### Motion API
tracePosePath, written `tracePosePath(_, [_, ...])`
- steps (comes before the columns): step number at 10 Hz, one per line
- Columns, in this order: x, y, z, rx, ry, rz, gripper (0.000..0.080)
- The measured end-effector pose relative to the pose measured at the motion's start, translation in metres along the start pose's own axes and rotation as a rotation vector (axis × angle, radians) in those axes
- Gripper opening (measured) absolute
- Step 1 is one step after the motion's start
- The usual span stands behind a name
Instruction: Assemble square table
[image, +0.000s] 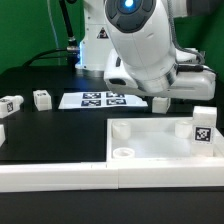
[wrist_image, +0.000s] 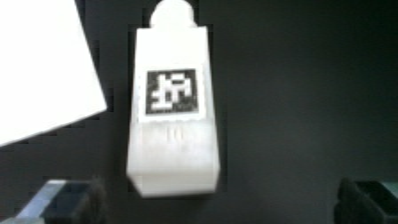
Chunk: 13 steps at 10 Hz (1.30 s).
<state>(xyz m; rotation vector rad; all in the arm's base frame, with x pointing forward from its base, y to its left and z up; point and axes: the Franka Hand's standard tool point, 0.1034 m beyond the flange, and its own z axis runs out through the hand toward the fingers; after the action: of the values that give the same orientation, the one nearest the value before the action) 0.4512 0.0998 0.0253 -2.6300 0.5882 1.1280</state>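
Observation:
Next, my gripper grabs the tagged leg by its square end (wrist_image: 175, 168), which keeps the leg's narrow end free for the table top's corner socket.
The square table top (image: 160, 143) is a white tray with a raised rim, round corner sockets and a tagged leg upright in its near right corner, lying at the exterior view's front right. My gripper (wrist_image: 217, 203) is open and hangs low over the black table just behind the top. In the exterior view the wrist body (image: 150, 55) mostly hides it. In the wrist view a white tagged leg (wrist_image: 173, 105) lies flat ahead of the jaws, its near end between the fingers (wrist_image: 63, 200) and closer to one of them. Nothing is held.
The marker board (image: 98, 98) lies behind the top. Two loose tagged legs (image: 42, 98) (image: 10, 103) sit at the exterior view's left. Long white bars (image: 60, 172) run along the front. A flat white surface (wrist_image: 45, 70) shows beside the leg in the wrist view.

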Motion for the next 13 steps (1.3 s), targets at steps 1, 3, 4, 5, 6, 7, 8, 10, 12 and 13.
tracePosePath(1, [-0.004, 0.011, 0.018, 0.056, -0.052, 0.036, 0.0649])
tracePosePath(3, [-0.013, 0.016, 0.042, 0.120, -0.119, 0.071, 0.0649])
tracePosePath(4, [-0.016, 0.011, 0.047, 0.113, -0.129, 0.072, 0.0649])
tracePosePath(5, [-0.015, 0.012, 0.046, 0.115, -0.127, 0.073, 0.0649])
tracePosePath(6, [-0.015, 0.013, 0.046, 0.117, -0.127, 0.076, 0.0526])
tracePosePath(7, [-0.015, 0.013, 0.046, 0.117, -0.127, 0.076, 0.0391])
tracePosePath(8, [-0.015, 0.013, 0.045, 0.118, -0.127, 0.076, 0.0391])
tracePosePath(10, [-0.014, 0.014, 0.045, 0.119, -0.127, 0.077, 0.0285])
tracePosePath(12, [-0.014, 0.014, 0.045, 0.120, -0.127, 0.078, 0.0285])
tracePosePath(13, [-0.014, 0.014, 0.045, 0.120, -0.127, 0.078, 0.0285])
